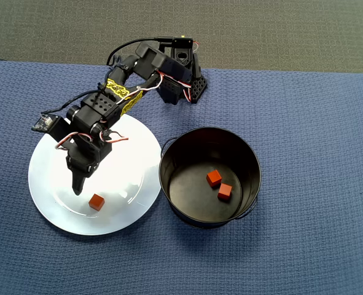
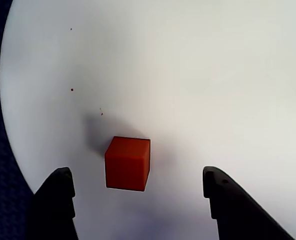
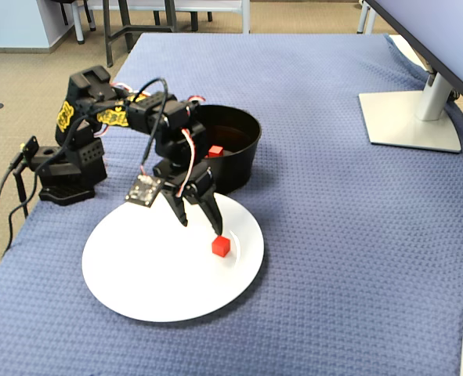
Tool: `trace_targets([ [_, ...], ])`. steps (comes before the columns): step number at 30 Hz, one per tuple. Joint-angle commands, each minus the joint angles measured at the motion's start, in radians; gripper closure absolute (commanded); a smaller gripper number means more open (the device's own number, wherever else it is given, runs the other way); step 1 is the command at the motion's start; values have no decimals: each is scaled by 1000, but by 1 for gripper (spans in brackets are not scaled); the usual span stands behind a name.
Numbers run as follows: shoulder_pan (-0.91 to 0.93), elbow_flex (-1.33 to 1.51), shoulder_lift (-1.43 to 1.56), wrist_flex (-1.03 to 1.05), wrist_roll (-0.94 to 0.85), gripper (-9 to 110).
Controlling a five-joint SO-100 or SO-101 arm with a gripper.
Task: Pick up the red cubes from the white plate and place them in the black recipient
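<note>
My gripper should next grab the red cube on the white plate (image 1: pixel 135 160) by its opposite sides. Then it can put the cube in the black recipient.
One red cube (image 1: pixel 96 201) lies on the white plate (image 1: pixel 135 160), near its front edge in the overhead view. My gripper (image 1: pixel 78 184) hovers over the plate just left of and behind this cube, jaws open and empty. In the wrist view the cube (image 2: pixel 127 163) sits on the plate (image 2: pixel 213 75) just ahead of my gripper (image 2: pixel 136 173), between the lines of the two black fingertips (image 2: pixel 60 182) and nearer the left one. In the fixed view the gripper (image 2: pixel 128 143) points down at the cube (image 3: pixel 222 247). Two more red cubes (image 1: pixel 214 177) (image 1: pixel 224 192) lie in the black recipient (image 1: pixel 245 161), right of the plate.
The arm's base (image 1: pixel 184 80) stands behind the plate and pot on a blue cloth (image 1: pixel 304 123). In the fixed view a monitor stand (image 3: pixel 410 117) is at the far right, and the table's edge runs left of the arm's base (image 3: pixel 66 168).
</note>
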Motion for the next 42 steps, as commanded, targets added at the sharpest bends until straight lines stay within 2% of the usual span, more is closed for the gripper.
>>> trace_targets([
  [1,-18,-133,-26,32,23,76],
  [9,-43,-383,-167,172,40,76],
  [18,-43,-528,-293,207,35,76],
  [27,-49,-598,-376,189,15,82],
  [42,-66,-574,-420,107,81,83],
])
